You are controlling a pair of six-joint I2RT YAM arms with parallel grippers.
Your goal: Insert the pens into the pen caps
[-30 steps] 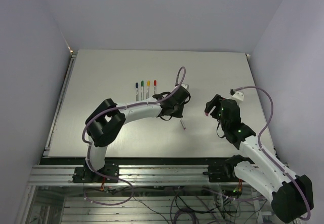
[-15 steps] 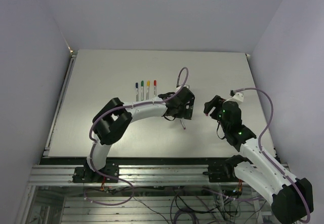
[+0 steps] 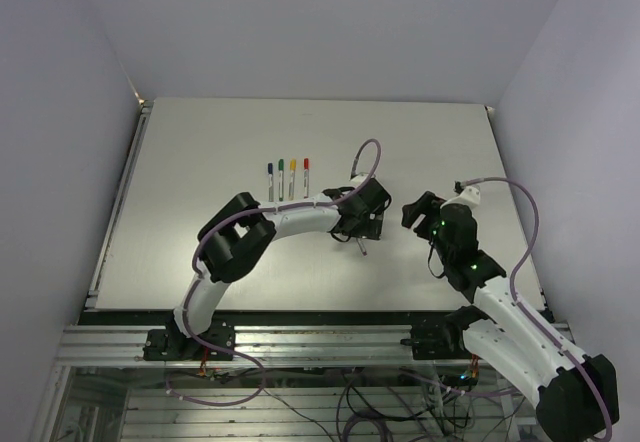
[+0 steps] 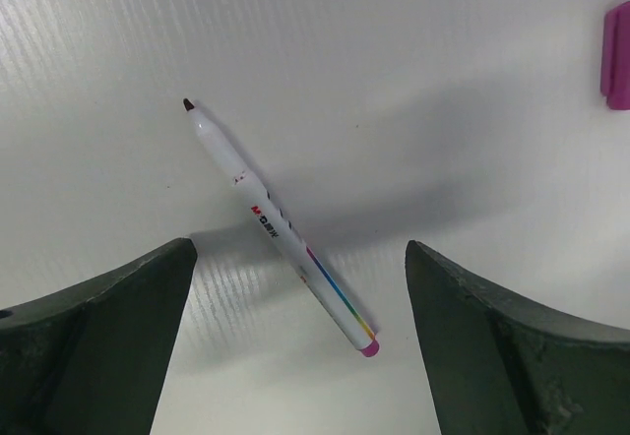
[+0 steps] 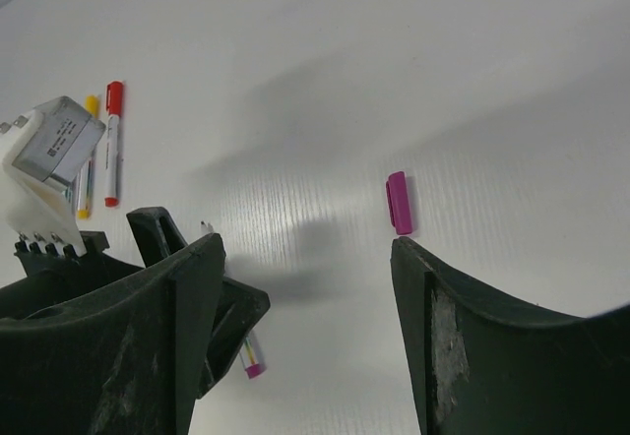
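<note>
The pen's dark tip has to stay free to go into the pen cap, so my left gripper will next grab the uncapped pen by its body toward the magenta end [image 3: 361, 245] [image 4: 317, 277].
An uncapped pen [image 4: 279, 230], white with a dark tip and a magenta end, lies slanted on the table. In the top view the pen [image 3: 362, 246] pokes out just below my left gripper [image 3: 360, 230]. In the left wrist view the left gripper [image 4: 300, 302] hangs open over the pen's magenta end, with both fingers clear of it. The magenta pen cap [image 5: 398, 202] lies loose on the table, and the same cap [image 4: 616, 56] shows at the left wrist view's right edge. My right gripper [image 5: 310, 297] stands open and empty just short of the cap. In the top view the right gripper [image 3: 412, 212] hides the cap.
Several capped pens [image 3: 288, 176] lie in a row at the back of the table, left of both grippers. The red one [image 5: 113, 145] and the yellow one [image 5: 87, 174] show in the right wrist view. The left gripper's fingers [image 5: 212, 307] sit close to my right gripper's left finger.
My left gripper has opened wide, and the arm has shifted right over the pen. The right gripper has edged slightly left.
</note>
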